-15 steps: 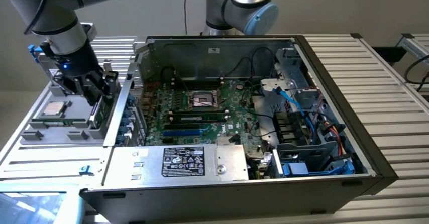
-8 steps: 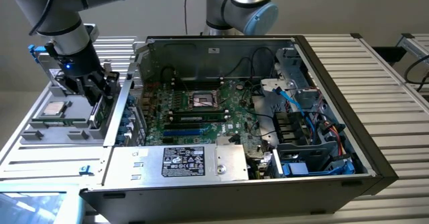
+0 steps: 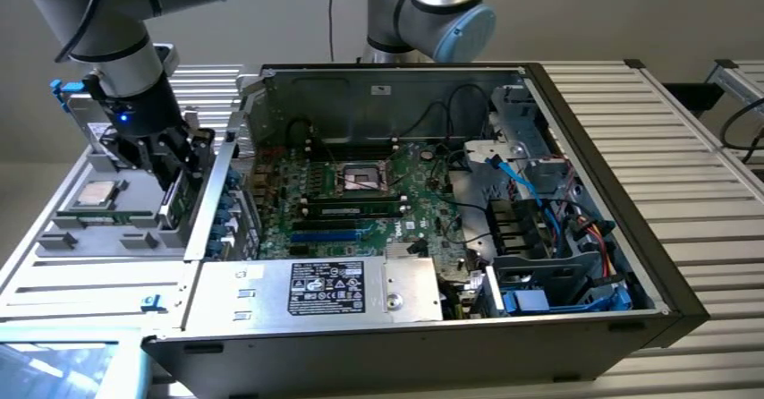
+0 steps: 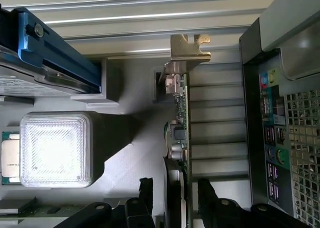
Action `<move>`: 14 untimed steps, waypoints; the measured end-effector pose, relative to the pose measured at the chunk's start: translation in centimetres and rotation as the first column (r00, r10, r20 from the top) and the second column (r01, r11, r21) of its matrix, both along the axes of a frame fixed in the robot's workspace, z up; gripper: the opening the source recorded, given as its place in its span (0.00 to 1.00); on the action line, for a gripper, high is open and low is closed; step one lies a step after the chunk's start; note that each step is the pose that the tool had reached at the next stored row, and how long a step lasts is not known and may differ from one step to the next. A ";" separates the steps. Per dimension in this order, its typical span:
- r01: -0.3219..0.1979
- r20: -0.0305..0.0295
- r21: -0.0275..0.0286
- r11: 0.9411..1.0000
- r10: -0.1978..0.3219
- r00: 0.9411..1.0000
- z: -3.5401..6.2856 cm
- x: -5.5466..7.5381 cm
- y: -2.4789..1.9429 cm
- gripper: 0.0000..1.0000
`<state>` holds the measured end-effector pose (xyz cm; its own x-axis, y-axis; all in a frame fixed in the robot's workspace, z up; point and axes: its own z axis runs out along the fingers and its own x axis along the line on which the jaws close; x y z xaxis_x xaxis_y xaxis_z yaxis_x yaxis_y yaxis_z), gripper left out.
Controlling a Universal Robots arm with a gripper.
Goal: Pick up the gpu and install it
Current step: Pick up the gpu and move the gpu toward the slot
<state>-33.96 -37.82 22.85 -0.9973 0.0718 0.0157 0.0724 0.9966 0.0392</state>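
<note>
My black fingers straddle the GPU's near end (image 3: 179,200), so my gripper should close.
The gpu (image 4: 181,118) stands on edge in a slot of the grey parts tray (image 4: 135,153), its green board thin in the wrist view and its silver end bracket (image 4: 189,48) at the far end. My gripper (image 4: 176,188) is open and straddles the card's near end. One black finger (image 4: 206,190) sits on each side, with a small gap to the board. In the exterior view my gripper (image 3: 174,162) hangs low over the gpu (image 3: 179,200) at the exterior view's left, beside the open computer case (image 3: 597,193).
The case lies open with its motherboard (image 3: 358,193) exposed, cables at the exterior view's right and the power supply (image 3: 322,290) at the front. The tray also holds a processor (image 3: 96,193) and a blue-railed drive (image 4: 50,48). The case's rear ports (image 4: 277,138) stand close beside the gpu.
</note>
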 end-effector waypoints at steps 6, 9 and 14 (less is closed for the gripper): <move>0.000 -0.009 0.000 1.000 0.000 1.000 -0.05 0.1 0.00 0.49; 0.000 -0.009 -0.001 1.000 0.000 1.000 -0.04 0.2 0.00 0.49; 0.000 -0.009 -0.001 1.000 0.000 1.000 -0.09 0.3 -0.01 0.49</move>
<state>-33.62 -37.84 22.77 -0.9971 0.0719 0.0248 0.0728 0.9966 0.0377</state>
